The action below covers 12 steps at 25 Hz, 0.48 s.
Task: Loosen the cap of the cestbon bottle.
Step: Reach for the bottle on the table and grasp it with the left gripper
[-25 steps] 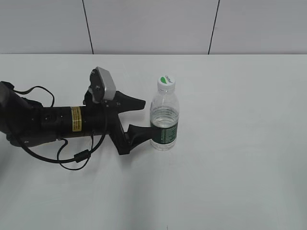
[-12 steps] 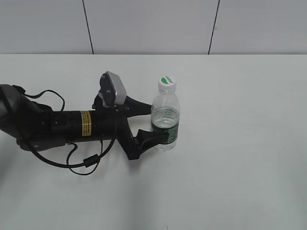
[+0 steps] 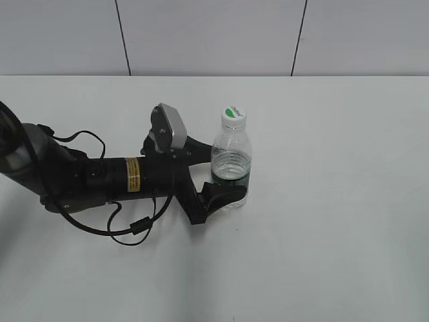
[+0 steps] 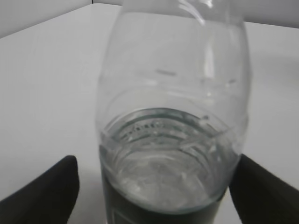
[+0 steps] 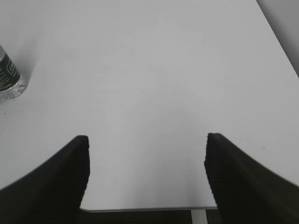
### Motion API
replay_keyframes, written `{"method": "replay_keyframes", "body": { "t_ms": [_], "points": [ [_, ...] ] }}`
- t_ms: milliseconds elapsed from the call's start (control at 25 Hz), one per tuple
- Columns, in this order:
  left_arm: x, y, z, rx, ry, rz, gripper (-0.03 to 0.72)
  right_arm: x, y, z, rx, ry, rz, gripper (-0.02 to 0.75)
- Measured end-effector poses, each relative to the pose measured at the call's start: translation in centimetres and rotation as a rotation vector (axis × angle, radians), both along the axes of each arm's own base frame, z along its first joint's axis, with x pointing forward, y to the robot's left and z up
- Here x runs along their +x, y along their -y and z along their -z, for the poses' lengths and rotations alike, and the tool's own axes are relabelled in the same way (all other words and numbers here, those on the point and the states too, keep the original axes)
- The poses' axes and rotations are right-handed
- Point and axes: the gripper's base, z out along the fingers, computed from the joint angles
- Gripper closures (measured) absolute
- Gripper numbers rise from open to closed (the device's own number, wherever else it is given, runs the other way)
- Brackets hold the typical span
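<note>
Next, my left gripper grabs the cestbon bottle by its lower body (image 3: 230, 176) (image 4: 166, 172). That leaves the bottle's cap free to be loosened.
The cestbon bottle (image 3: 230, 157) stands upright on the white table, clear with a dark green label band. Its cap (image 3: 232, 115), white with a green top, sits on the neck. My left gripper (image 3: 224, 174) is open, one black finger on each side of the bottle's lower body at label height. The left wrist view shows the bottle (image 4: 173, 116) filling the frame between the fingers of the left gripper (image 4: 154, 186), with a gap at the left finger; the cap is out of that view. My right gripper (image 5: 145, 158) is open and empty, away from the bottle (image 5: 8, 77).
The left arm (image 3: 100, 178) lies low across the table's left side with a loose black cable (image 3: 134, 225). The table's edge (image 5: 149, 208) shows just below my right gripper's fingers. A grey panelled wall (image 3: 214, 33) stands behind the table.
My left arm has moved to the right, and its open fingers have come from beside the bottle to either side of it. The bottle has stayed in place.
</note>
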Motion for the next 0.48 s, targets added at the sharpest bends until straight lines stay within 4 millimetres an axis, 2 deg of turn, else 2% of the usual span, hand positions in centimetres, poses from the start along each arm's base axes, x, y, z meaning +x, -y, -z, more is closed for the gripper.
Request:
{"method": "replay_keyframes", "body": {
  "t_ms": [280, 480],
  "points": [
    [-0.09, 0.49, -0.04, -0.006, -0.008, -0.021, 0.117, 0.0, 0.0, 0.0, 0.0, 0.0, 0.0, 0.148],
    [0.08, 0.45, -0.09, -0.014, -0.011, -0.042, 0.204, 0.0, 0.0, 0.0, 0.0, 0.0, 0.0, 0.148]
  ]
}}
